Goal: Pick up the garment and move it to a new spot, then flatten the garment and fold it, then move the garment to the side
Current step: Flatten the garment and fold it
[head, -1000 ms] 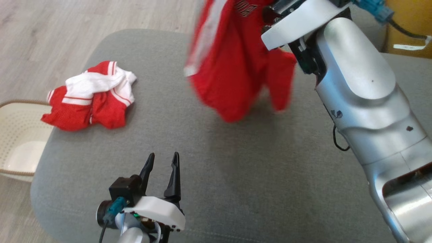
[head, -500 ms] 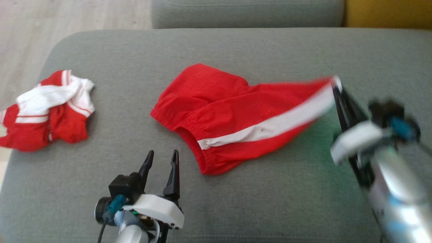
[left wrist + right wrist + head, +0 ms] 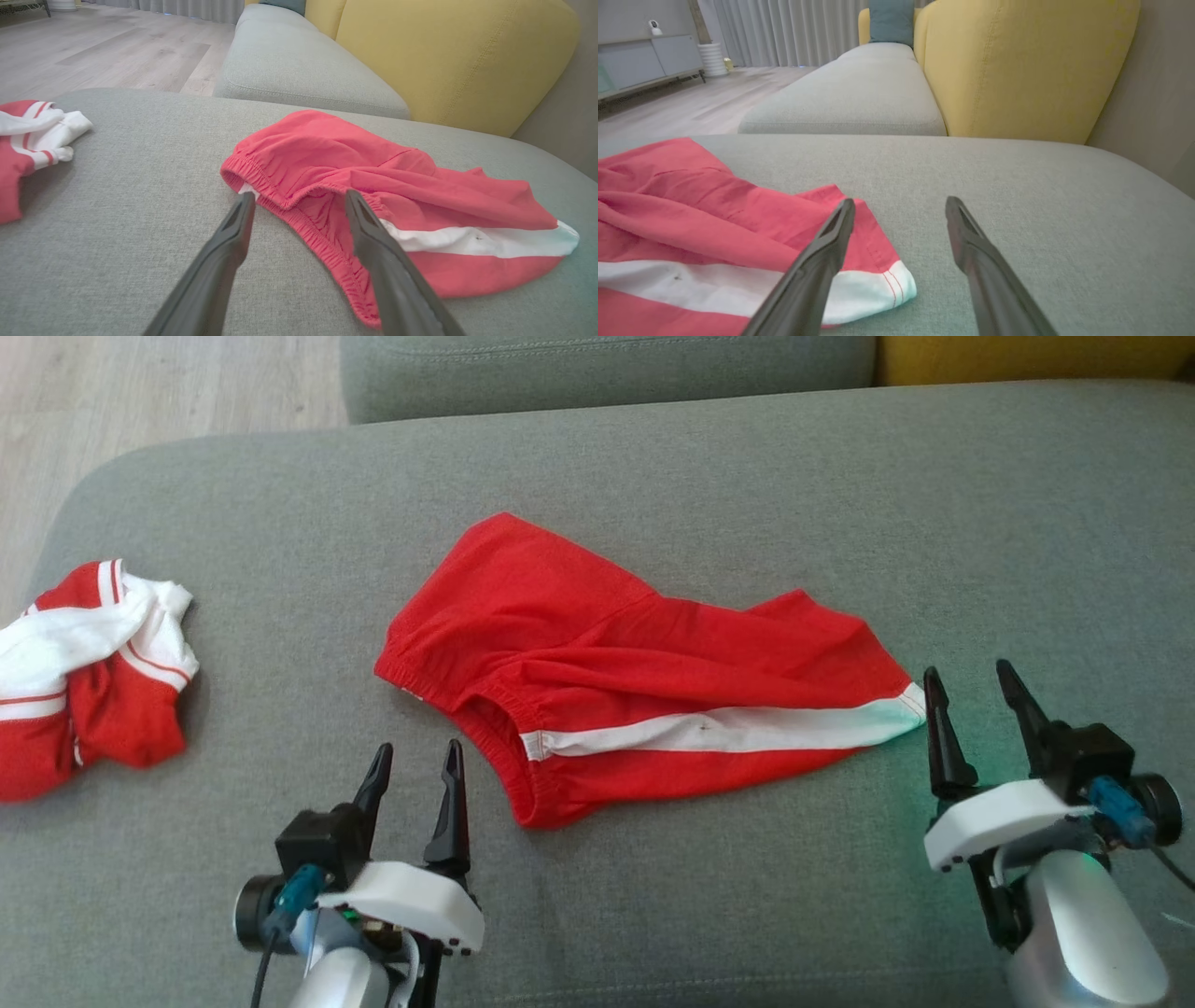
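Note:
The waistband is wide open while the shorts' legs lie flat on the cushion [image 3: 747, 476]. My left gripper will grab the waistband end of the stripe [image 3: 535, 745] next.
The garment [image 3: 635, 653] is a pair of red shorts with a white side stripe, lying crumpled but spread out in the middle of the grey cushion [image 3: 747, 476]. Its elastic waistband faces my left gripper [image 3: 417, 747], which stands open just short of it. The left wrist view shows that gripper [image 3: 300, 195] with the waistband of the garment [image 3: 373, 168] between and beyond its fingertips. My right gripper [image 3: 967, 669] is open just past the white hem corner. In the right wrist view its left finger overlaps the garment [image 3: 691, 200], with nothing held in the gripper [image 3: 900, 200].
A second crumpled red and white garment [image 3: 93, 672] lies at the cushion's left end, also seen as a garment [image 3: 28, 135] in the left wrist view. Another grey seat [image 3: 597, 373] and a yellow backrest [image 3: 444, 56] lie beyond. Wooden floor [image 3: 140, 392] is at the left.
The right gripper carried the hanging garment down, laid it stretched across the cushion, then opened and let go of the hem. The head camera shifted. The left gripper stayed open.

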Available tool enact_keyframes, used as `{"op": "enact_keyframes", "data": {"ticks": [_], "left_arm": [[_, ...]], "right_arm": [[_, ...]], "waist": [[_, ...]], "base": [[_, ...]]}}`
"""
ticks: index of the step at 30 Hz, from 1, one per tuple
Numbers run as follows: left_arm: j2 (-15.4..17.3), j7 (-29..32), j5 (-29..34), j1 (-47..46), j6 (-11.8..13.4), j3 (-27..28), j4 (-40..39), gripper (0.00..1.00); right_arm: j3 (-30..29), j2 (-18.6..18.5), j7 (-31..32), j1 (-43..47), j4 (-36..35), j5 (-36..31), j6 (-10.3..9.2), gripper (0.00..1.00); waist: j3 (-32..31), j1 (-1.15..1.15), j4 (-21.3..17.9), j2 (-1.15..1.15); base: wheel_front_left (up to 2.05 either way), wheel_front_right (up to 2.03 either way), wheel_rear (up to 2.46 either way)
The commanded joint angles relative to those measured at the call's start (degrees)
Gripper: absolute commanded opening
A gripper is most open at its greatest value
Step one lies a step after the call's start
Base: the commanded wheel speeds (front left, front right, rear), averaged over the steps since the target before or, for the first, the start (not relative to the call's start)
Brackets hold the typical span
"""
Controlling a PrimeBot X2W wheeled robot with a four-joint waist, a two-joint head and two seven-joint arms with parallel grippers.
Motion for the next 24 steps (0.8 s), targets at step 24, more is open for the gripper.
{"op": "enact_keyframes", "data": {"ticks": [24], "left_arm": [[0.15, -0.31, 5.18, 4.04, 0.76, 7.56, -1.24, 1.00]], "right_arm": [[6.00, 3.27, -0.23, 6.93, -10.37, 2.88, -0.04, 1.00]], "waist": [[-5.13, 0.00, -1.38, 0.00]], "base": [[0.00, 0.00, 0.00]]}}
